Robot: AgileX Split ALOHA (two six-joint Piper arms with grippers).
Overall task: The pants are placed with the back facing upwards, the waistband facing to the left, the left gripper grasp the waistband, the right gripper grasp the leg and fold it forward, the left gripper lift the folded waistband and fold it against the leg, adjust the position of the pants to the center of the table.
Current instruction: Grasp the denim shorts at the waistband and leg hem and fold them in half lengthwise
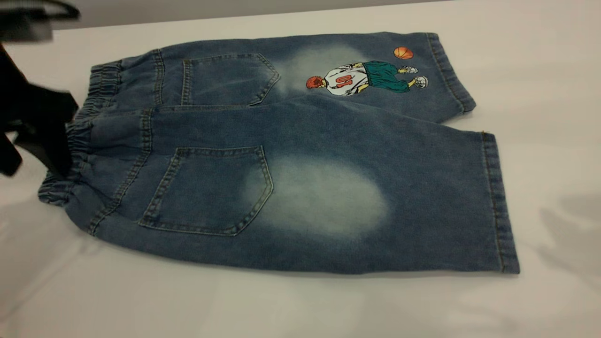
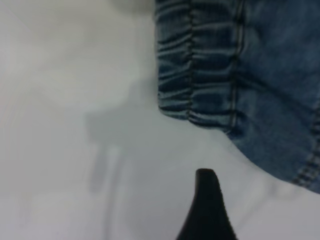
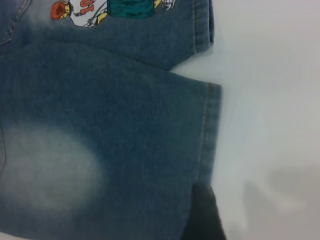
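Next, my left gripper should grab the pants (image 1: 291, 159) by their ruffled waistband so that the leg with the pale oval patch (image 1: 338, 197) can be folded.
The pants (image 1: 291, 159) lie flat on the table (image 1: 300, 305), back up, with both patch pockets showing. The ruffled waistband (image 1: 82, 141) is at the left. The leg (image 1: 375, 202) with the pale oval patch is nearest the front edge; the printed leg lies behind it. My left gripper (image 1: 42, 141) hangs just off the waistband's edge, open and holding nothing; in the left wrist view one dark finger (image 2: 206, 205) stands over bare table close to the waistband (image 2: 200, 75). My right gripper (image 3: 260, 220) is out of the exterior view; it hovers open at the leg's hem (image 3: 210, 135), one finger (image 3: 202, 212) over the denim edge.
Bare white table surrounds the pants on every side, with the widest strip along the front. The table's far edge (image 1: 235, 16) runs along the top of the exterior view. Arm shadows fall on the table at the right (image 1: 563, 234).
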